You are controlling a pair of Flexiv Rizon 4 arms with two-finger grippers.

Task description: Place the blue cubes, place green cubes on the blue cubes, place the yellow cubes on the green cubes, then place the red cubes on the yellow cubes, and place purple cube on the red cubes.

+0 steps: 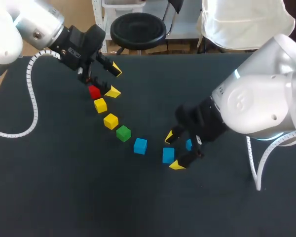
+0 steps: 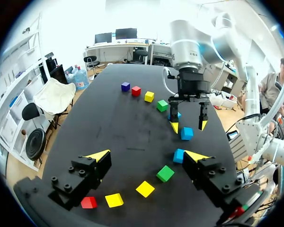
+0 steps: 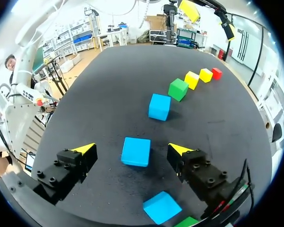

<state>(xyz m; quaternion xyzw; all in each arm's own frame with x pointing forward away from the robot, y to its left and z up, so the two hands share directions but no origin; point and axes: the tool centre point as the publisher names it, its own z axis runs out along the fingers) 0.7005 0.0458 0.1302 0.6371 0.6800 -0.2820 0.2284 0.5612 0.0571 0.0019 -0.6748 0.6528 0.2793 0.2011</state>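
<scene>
I should grab the row's middle blue cube by its opposite sides with my right gripper, so that its top stays free to carry a green cube.
A curved row of cubes runs across the dark table [image 1: 64, 187]: red [image 1: 93, 92], yellow [image 1: 100, 104], yellow [image 1: 110, 121], green [image 1: 123, 133], blue [image 1: 140, 145], blue [image 1: 168, 155]. My right gripper [image 1: 173, 151] stands open astride that last blue cube [image 3: 136, 151], and neither finger touches it. A third blue cube [image 1: 188, 144] peeks out beneath the right wrist. My left gripper [image 1: 114, 81] hangs open and empty above the red cube [image 2: 88, 202]. The left wrist view shows more cubes beyond the right gripper [image 2: 189, 126]: green [image 2: 162, 105], yellow [image 2: 149, 96], red [image 2: 136, 91], purple [image 2: 125, 86].
My right arm [image 1: 256, 103] covers the table's right side in the head view and hides the far cubes there. A white cable [image 1: 32, 94] trails from the left arm over the table's left part.
</scene>
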